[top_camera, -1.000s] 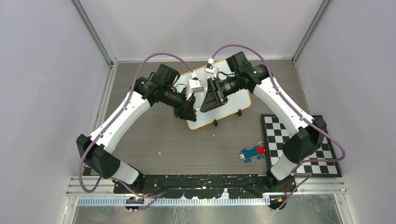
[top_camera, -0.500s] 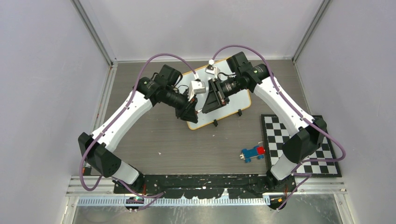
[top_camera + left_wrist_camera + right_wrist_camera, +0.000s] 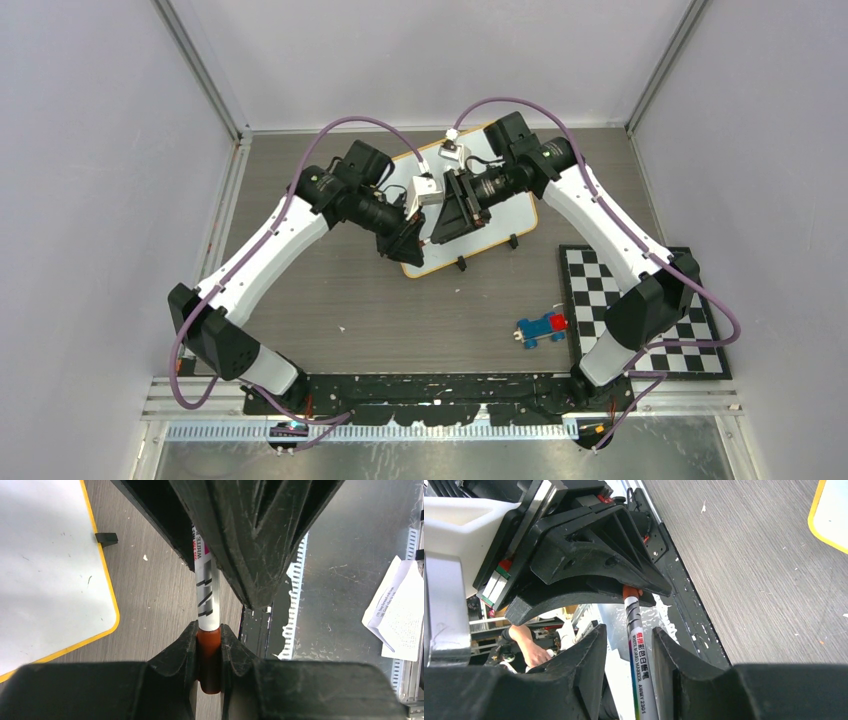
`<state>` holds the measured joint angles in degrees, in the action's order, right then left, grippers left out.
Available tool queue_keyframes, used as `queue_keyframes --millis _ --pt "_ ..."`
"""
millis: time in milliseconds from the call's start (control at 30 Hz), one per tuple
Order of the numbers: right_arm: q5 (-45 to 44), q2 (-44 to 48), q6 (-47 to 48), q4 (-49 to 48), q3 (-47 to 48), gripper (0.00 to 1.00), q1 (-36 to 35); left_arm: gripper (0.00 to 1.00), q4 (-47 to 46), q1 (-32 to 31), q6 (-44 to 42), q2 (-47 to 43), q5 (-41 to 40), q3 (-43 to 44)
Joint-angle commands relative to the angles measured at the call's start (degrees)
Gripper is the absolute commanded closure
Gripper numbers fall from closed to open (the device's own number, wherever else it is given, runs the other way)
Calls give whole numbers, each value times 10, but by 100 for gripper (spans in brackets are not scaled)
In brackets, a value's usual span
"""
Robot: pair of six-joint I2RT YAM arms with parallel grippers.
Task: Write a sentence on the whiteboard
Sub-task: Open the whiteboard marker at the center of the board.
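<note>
My right gripper closes on the marker next, since the right wrist view shows my fingers level with the printed lettering on the marker's body [image 3: 430,240] [image 3: 640,655].
The white board with a yellow rim [image 3: 503,205] lies at the back middle of the table; it also shows in the left wrist view [image 3: 50,555] and in the right wrist view [image 3: 831,515]. The two grippers meet tip to tip above its near-left corner. My left gripper [image 3: 408,243] [image 3: 209,630] is shut on the orange cap [image 3: 209,652] of a white board marker [image 3: 207,595]. My right gripper [image 3: 434,232] [image 3: 625,630] is open, its fingers either side of the marker's barrel [image 3: 640,655], with a gap on one side.
A blue and red toy car [image 3: 541,327] lies near the front right. A black and white checkered mat [image 3: 690,345] lies at the right edge. A folded paper slip [image 3: 397,610] lies on the metal ledge beyond the table's near edge.
My left arm has barely moved, its gripper still up against the right gripper's tips. The right arm has stayed where it was.
</note>
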<state>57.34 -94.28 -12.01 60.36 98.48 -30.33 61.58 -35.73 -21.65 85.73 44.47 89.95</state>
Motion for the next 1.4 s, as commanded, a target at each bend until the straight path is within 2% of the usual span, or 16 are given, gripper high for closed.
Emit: queue_keyframes --millis 0,167,333,400,500,533,667,1033,1133,1200,1267,1367 --pt "-11 11 -19 -34 16 57 -7 100 -10 -9 -4 -5 17 15" --pt "-1 14 -32 -50 10 67 -6 100 -14 -8 3 -3 15 14" --pt "-2 25 -50 -76 -7 70 -7 100 -20 -12 10 -4 21 11" --pt "3 26 -48 -75 -9 77 -7 100 -22 -11 12 -2 17 13" --pt "0 28 -37 -63 -6 98 -6 100 -18 -11 10 -1 8 15" --pt "-1 27 -28 -52 -4 99 -6 100 -16 -11 9 -1 5 14" --pt "-11 29 -3 -16 10 100 7 100 -11 -7 1 -13 -5 -2" --pt "-16 23 89 92 105 100 128 100 -4 22 -15 -60 -30 -83" --pt "-23 24 114 113 126 100 148 100 -5 60 -12 -78 -6 -95" --pt "-45 36 139 114 128 100 152 100 -16 123 -4 -98 22 -107" --pt "-87 55 155 97 122 100 153 100 -32 199 5 -115 52 -121" --pt "-190 98 144 22 89 100 152 100 -42 289 5 -128 41 -137"
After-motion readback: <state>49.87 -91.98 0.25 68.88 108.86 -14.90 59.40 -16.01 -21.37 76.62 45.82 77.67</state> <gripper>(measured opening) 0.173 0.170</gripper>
